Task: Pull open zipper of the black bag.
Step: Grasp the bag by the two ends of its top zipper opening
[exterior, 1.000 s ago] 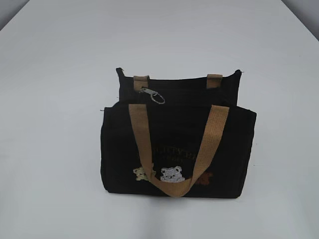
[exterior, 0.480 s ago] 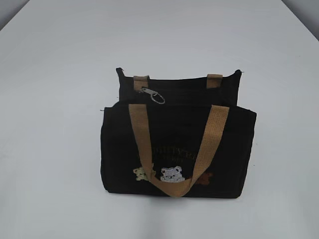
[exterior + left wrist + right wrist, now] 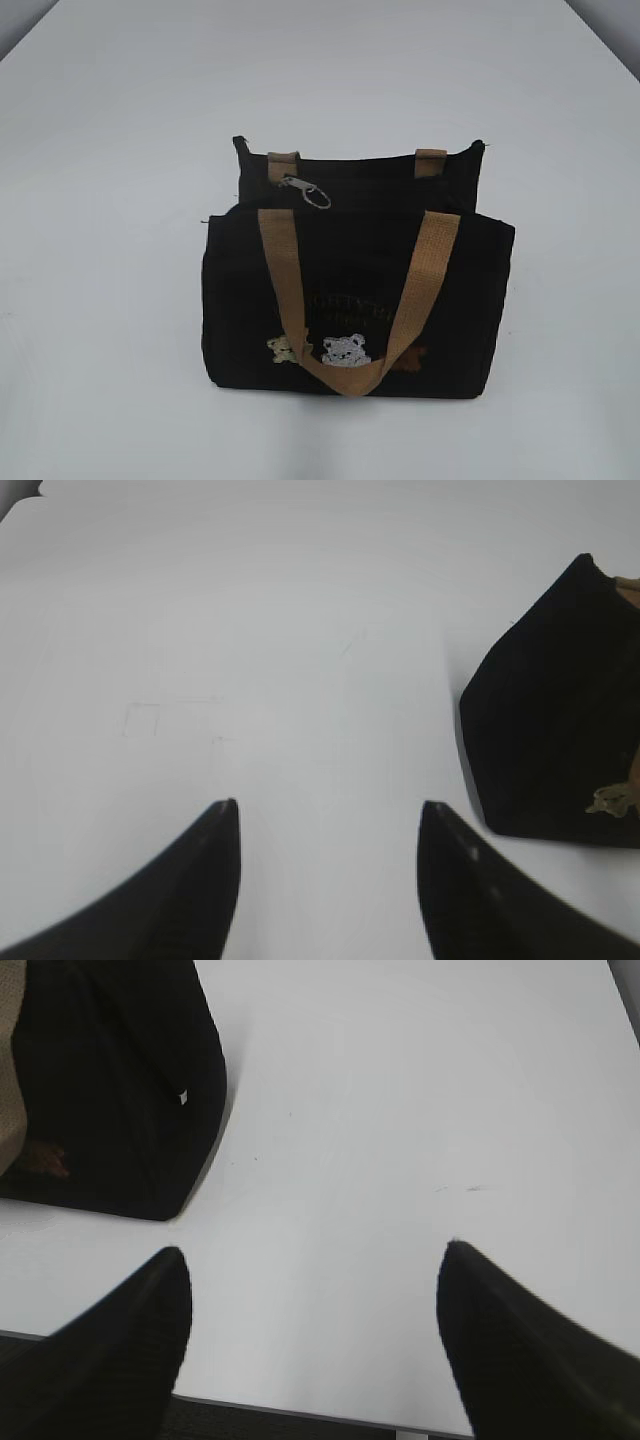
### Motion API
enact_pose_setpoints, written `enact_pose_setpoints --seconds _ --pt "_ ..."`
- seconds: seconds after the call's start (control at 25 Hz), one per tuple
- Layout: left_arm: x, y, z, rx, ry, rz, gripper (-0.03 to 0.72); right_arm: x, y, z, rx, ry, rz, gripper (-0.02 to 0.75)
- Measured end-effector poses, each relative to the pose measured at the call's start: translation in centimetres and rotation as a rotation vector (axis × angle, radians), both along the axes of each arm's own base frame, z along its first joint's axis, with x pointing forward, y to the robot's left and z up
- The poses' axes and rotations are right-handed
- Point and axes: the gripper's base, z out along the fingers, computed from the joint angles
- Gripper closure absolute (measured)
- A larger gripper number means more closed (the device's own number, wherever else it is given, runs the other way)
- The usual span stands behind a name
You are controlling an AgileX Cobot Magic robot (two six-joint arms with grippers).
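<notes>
I will grab the black bag's top edge (image 3: 258, 196) next with my left gripper, beside the silver zipper pull, so that the oval ring (image 3: 318, 198) stays free to pull.
The black bag (image 3: 350, 290) stands upright in the middle of the white table, tan handle hanging down its front over small embroidered bears. Its zipper pull (image 3: 308, 191), silver with an oval ring, lies at the left end of the top edge beside a tan loop. Neither arm shows in the exterior view. My left gripper (image 3: 328, 808) is open over bare table, the black bag (image 3: 555, 720) off to its right. My right gripper (image 3: 315, 1252) is open wide near the table's front edge, with the black bag (image 3: 110, 1090) up to its left. Neither gripper touches anything.
The white table (image 3: 110, 300) stretches bare on all sides of the bag. Its front edge (image 3: 300, 1412) runs just below my right gripper, with dark floor beyond. Grey floor shows at the table's far corners.
</notes>
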Motion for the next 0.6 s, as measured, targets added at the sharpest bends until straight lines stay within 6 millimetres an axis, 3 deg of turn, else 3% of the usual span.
enact_pose_setpoints --seconds 0.12,0.28,0.4,0.6 --pt "0.1 -0.3 0.1 -0.032 0.004 -0.022 0.263 0.0 0.0 0.0 0.000 0.000 0.000 0.148" --pt "1.6 -1.4 1.3 -0.162 0.031 -0.093 0.263 0.0 0.0 0.0 0.010 0.001 -0.005 0.148" --pt "4.1 -2.3 2.9 -0.276 0.034 -0.131 0.263 0.1 0.0 0.0 0.022 0.009 -0.012 0.148" --pt "10.1 -4.3 3.8 -0.469 0.234 -0.251 0.263 1.2 0.0 0.1 0.043 0.077 -0.016 0.148"
